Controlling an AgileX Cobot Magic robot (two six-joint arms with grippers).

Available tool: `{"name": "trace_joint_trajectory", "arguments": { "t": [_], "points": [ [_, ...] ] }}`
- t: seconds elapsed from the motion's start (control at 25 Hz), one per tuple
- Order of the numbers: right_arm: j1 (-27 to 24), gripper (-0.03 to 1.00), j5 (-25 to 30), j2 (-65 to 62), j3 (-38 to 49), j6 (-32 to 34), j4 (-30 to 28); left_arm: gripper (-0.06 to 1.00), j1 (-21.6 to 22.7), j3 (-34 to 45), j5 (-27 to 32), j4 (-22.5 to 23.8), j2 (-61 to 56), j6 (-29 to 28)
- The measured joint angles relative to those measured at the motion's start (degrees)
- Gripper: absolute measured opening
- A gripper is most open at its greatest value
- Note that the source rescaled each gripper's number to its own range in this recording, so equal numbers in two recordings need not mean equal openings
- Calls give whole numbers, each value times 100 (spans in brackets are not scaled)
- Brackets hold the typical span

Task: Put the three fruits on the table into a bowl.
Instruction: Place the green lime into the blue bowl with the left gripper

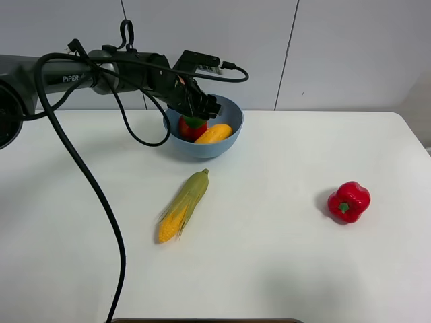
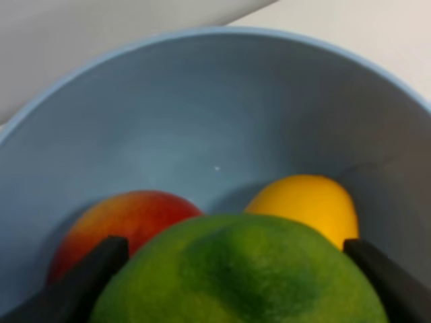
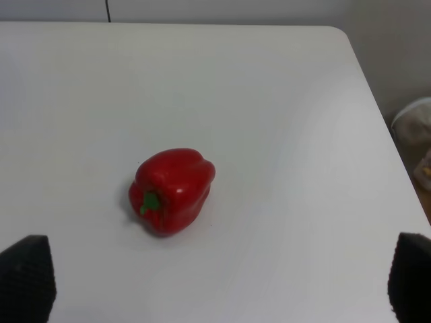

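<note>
The green lime (image 1: 195, 122) hangs low over the red apple, inside the light-blue bowl's rim, and would go into the bowl. It is time for my left gripper to open.
The light-blue bowl (image 1: 227, 140) stands at the back of the table (image 1: 283, 262), and holds the red apple (image 1: 188, 130) and the yellow-orange mango (image 1: 214, 133). My left gripper (image 1: 201, 108) hangs over the bowl, shut on the green lime (image 1: 195, 122). In the left wrist view the lime (image 2: 239, 276) fills the space between the two black fingers (image 2: 87, 276), with the apple (image 2: 121, 219), the mango (image 2: 306, 202) and the bowl's inner wall (image 2: 215, 121) below it. My right gripper (image 3: 222, 276) stands open and empty above the table's right side.
A green-husked corn cob (image 1: 184, 205) lies in front of the bowl. A red bell pepper (image 1: 349, 201) sits on the right of the table, below the right gripper and a little ahead of it (image 3: 174, 190). The left arm's black cable crosses the table's left side.
</note>
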Motion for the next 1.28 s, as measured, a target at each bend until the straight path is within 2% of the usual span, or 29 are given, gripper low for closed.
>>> {"name": "trace_joint_trajectory", "arguments": {
  "t": [0.48, 0.68, 0.72, 0.84, 0.92, 1.16, 1.28],
  "points": [
    [0, 100, 0, 0, 0, 0, 0, 3, -6, 0, -174, -76, 73, 18],
    [0, 100, 0, 0, 0, 0, 0, 4, -6, 0, -174, -76, 73, 371],
    [0, 100, 0, 0, 0, 0, 0, 10, -6, 0, -174, -76, 73, 503],
    [0, 100, 0, 0, 0, 0, 0, 45, -6, 0, -210, -76, 73, 739],
    [0, 100, 0, 0, 0, 0, 0, 65, -6, -7, -222, -76, 73, 788],
    [0, 100, 0, 0, 0, 0, 0, 94, -6, -7, -223, -76, 73, 815],
    [0, 100, 0, 0, 0, 0, 0, 98, -6, -7, -223, -8, 73, 815]
  ]
}}
